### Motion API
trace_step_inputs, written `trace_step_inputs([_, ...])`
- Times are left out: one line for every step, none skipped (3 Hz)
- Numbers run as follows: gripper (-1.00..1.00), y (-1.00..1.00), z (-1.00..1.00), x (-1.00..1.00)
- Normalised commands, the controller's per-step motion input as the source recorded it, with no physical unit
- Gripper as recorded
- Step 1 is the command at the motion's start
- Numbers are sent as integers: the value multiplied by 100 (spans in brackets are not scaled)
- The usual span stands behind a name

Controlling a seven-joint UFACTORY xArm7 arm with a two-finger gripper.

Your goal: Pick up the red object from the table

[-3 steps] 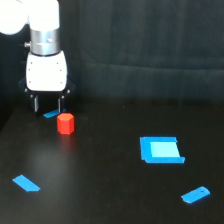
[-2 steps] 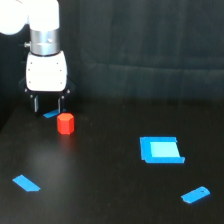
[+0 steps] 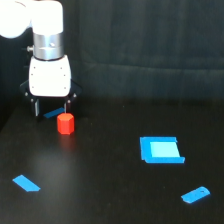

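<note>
My gripper will next take hold of the red block by its top part (image 3: 66, 117), and then I can lift it up from there.
The red object (image 3: 65, 123) is a small chunky red-orange block standing on the black table (image 3: 105, 190) at the exterior view's left. My gripper (image 3: 51, 109) hangs just behind and slightly left of it, its two dark fingers (image 3: 36, 108) pointing down and spread apart, open, with nothing between them. The block sits in front of the fingers, outside their gap. A flat blue piece (image 3: 51, 114) shows between the fingers on the table behind the block.
A blue square piece (image 3: 160, 149) lies right of centre. A small blue strip (image 3: 26, 183) lies near the front left, another (image 3: 195, 194) near the front right. A dark curtain backdrop (image 3: 150, 50) rises behind the table.
</note>
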Motion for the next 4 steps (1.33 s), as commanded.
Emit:
trace_step_inputs([100,-90,-11,53])
trace_step_inputs([99,-79,-15,36])
trace_step_inputs([91,-13,-37,16])
trace_step_inputs([-90,9,-35,2])
